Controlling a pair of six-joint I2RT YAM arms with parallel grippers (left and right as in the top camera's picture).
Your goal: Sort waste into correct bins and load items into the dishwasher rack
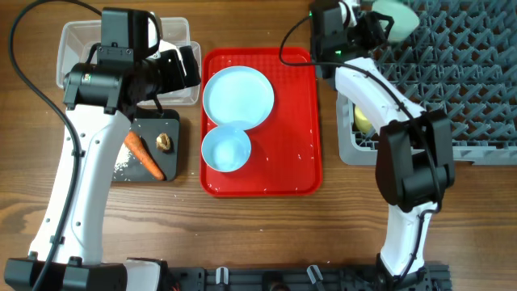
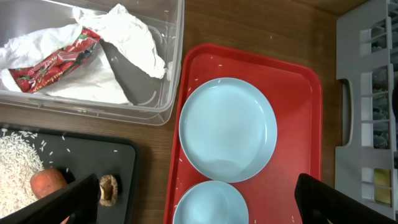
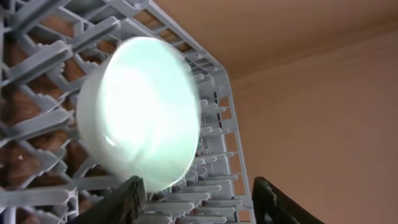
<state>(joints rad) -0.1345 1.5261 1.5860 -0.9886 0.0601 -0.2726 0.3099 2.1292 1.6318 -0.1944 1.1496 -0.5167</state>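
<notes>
The right gripper grabs the pale green bowl [image 1: 397, 19] [image 3: 140, 112] by its exposed rim next, one fingertip inside and one outside, to reseat it standing among the rack's wires.
My right gripper [image 1: 374, 28] [image 3: 202, 199] is open at the far left corner of the grey dishwasher rack [image 1: 452, 73]. The pale green bowl [image 1: 397, 19] [image 3: 140, 112] stands on its side among the pegs, its rim by my left finger. A yellow cup [image 1: 363, 121] lies in the rack's near end. My left gripper [image 1: 182, 69] [image 2: 199, 202] is open and empty above the light blue plate [image 1: 237, 95] [image 2: 227, 127] and the light blue bowl [image 1: 225, 149] [image 2: 211, 204]. The clear tub [image 1: 73, 36] holds the tissue [image 2: 134, 43] and the red wrapper [image 2: 53, 62]. The black tray [image 2: 81, 155] holds the carrot [image 1: 144, 155], the brown lump [image 1: 164, 143] and rice [image 2: 18, 171].
The plate and blue bowl sit on a red serving tray [image 1: 303, 121] with a few rice grains on it, between the bins and the rack. The left arm hides part of the tub from above. Bare wooden table lies in front.
</notes>
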